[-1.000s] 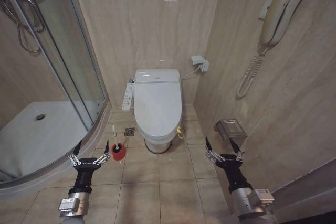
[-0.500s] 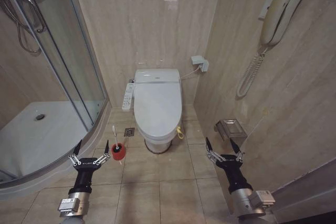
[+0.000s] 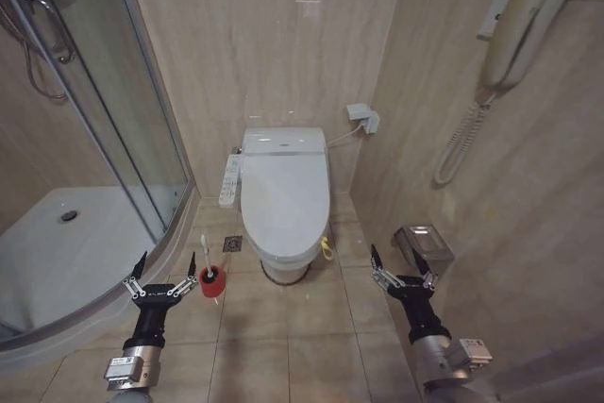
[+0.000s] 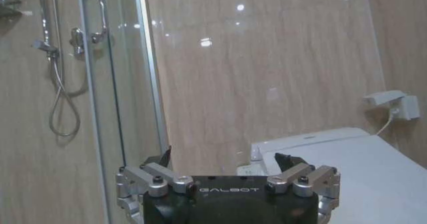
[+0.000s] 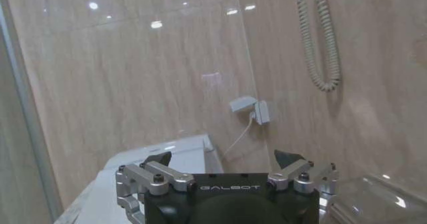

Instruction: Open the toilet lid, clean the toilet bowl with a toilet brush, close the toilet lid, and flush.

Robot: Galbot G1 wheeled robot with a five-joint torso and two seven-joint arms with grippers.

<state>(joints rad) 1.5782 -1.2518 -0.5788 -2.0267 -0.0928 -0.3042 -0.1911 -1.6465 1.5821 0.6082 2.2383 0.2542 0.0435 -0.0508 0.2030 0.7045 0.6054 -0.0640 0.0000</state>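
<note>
Next, my right gripper will reach for the yellow handle (image 3: 328, 252) at the side of the toilet lid (image 3: 286, 205), as the lid is still shut and has to be opened before the bowl can be cleaned.
The toilet lid (image 3: 285, 191) lies shut over the toilet bowl, whose white base (image 3: 282, 269) shows beneath it; a yellow strap (image 3: 326, 249) hangs at its right edge. The toilet brush (image 3: 206, 250) stands in a red holder cup (image 3: 213, 281) on the floor left of the toilet. My left gripper (image 3: 167, 261) is open and empty, low and just left of the cup. My right gripper (image 3: 403, 257) is open and empty, right of the toilet near the wall. The left gripper (image 4: 223, 159) faces the back wall, left of the toilet (image 4: 363, 169); the right gripper (image 5: 223, 159) faces the back (image 5: 170, 151) wall, right of the toilet.
A glass shower enclosure (image 3: 142, 129) with a white shower tray (image 3: 57, 252) fills the left. A control panel (image 3: 229, 181) sits on the toilet's left side. On the right wall hang a phone (image 3: 524, 25) and a paper holder (image 3: 423, 244). A floor drain (image 3: 232, 243) lies by the brush.
The whole head view has shifted a little and the toilet looks slightly nearer, so the camera has moved. Both grippers keep the same open pose.
</note>
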